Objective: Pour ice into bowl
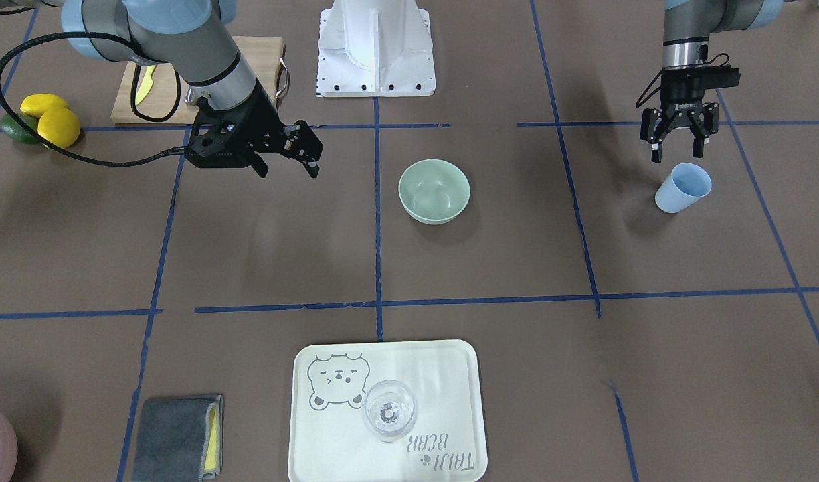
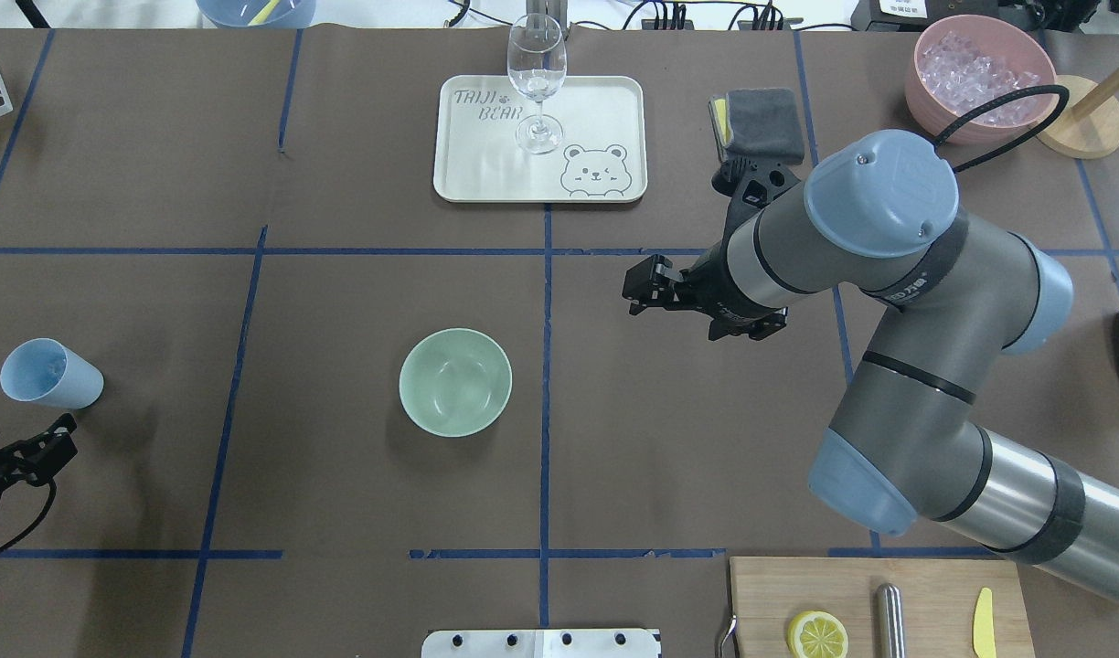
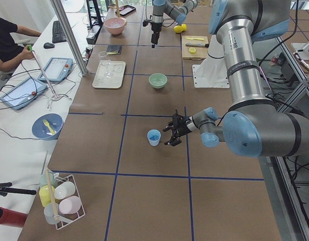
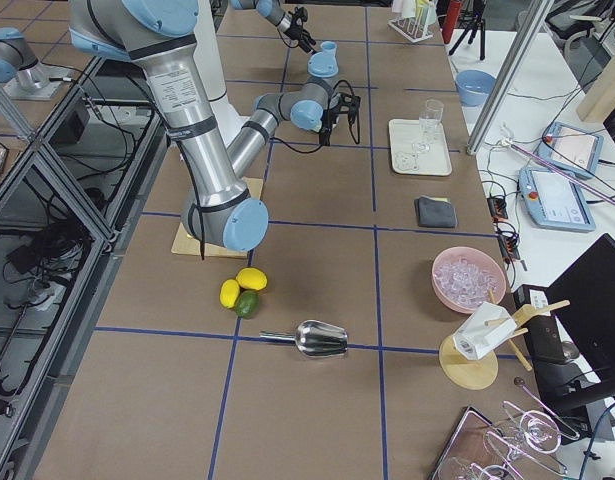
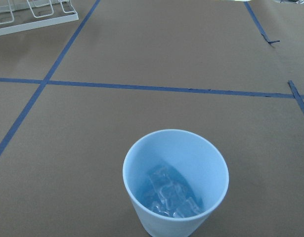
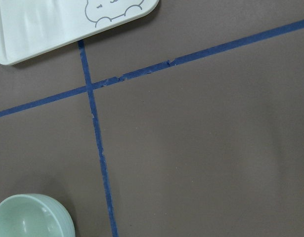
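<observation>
I should next grab the outer sides of the open cup (image 1: 684, 188) with my left gripper to hold it upright, because loose ice cubes lie inside.
A pale blue cup (image 1: 684, 188) stands upright on the table near my left side. In the left wrist view, small clear ice cubes (image 5: 169, 197) lie at the bottom of that cup (image 5: 175, 182). My left gripper (image 1: 677, 154) hangs open just behind the cup, apart from it, with nothing between its fingers. The sage-green bowl (image 1: 434, 191) sits empty near the table's middle, also seen as the bowl (image 2: 455, 382) from overhead. My right gripper (image 1: 288, 164) hovers open and empty above the table, to the side of the bowl.
A cream tray (image 2: 614, 100) carries a clear wine glass (image 2: 536, 82). A pink container (image 2: 980, 73) of ice, a grey cloth (image 2: 765, 123), a cutting board (image 2: 925, 603) with a lemon slice (image 2: 817, 633), and a metal scoop (image 4: 317, 340) lie on my right side.
</observation>
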You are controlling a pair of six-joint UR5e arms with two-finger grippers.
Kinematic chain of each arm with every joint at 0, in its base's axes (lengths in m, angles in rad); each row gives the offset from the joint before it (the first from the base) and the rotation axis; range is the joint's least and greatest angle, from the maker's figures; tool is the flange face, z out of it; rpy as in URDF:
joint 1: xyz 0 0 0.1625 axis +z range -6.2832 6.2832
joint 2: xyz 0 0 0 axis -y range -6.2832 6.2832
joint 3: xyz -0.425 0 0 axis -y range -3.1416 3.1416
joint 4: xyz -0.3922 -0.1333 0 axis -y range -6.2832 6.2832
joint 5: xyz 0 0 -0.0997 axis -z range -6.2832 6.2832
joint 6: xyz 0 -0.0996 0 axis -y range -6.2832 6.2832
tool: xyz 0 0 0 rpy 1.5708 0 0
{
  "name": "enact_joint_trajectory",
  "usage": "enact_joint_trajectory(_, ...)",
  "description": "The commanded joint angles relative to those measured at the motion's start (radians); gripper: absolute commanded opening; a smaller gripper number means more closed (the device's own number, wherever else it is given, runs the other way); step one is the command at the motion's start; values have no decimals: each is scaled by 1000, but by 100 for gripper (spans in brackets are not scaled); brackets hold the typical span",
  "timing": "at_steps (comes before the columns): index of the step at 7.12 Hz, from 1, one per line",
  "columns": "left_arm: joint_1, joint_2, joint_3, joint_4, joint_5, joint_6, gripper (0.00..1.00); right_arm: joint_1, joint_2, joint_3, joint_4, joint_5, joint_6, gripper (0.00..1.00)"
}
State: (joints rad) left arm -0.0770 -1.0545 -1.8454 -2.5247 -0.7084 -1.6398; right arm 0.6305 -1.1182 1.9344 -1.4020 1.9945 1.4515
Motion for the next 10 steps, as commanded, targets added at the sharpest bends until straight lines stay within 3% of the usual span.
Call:
enact_joint_trajectory(1,9,-66,86,11,184,-12,99,0,0,3,0,1,1,100)
enact_joint_trajectory(4,9,-143,230,3,256,-9,99,2,-2,14,-2,1,1,100)
enact_joint_trajectory(6,9,-215,250,-2,277,3,99,3,-29,47,-5,3,1,100)
enact_joint_trajectory(10,-15,-216,307,-2,277,3,99,3,-29,49,-9,1,1,100)
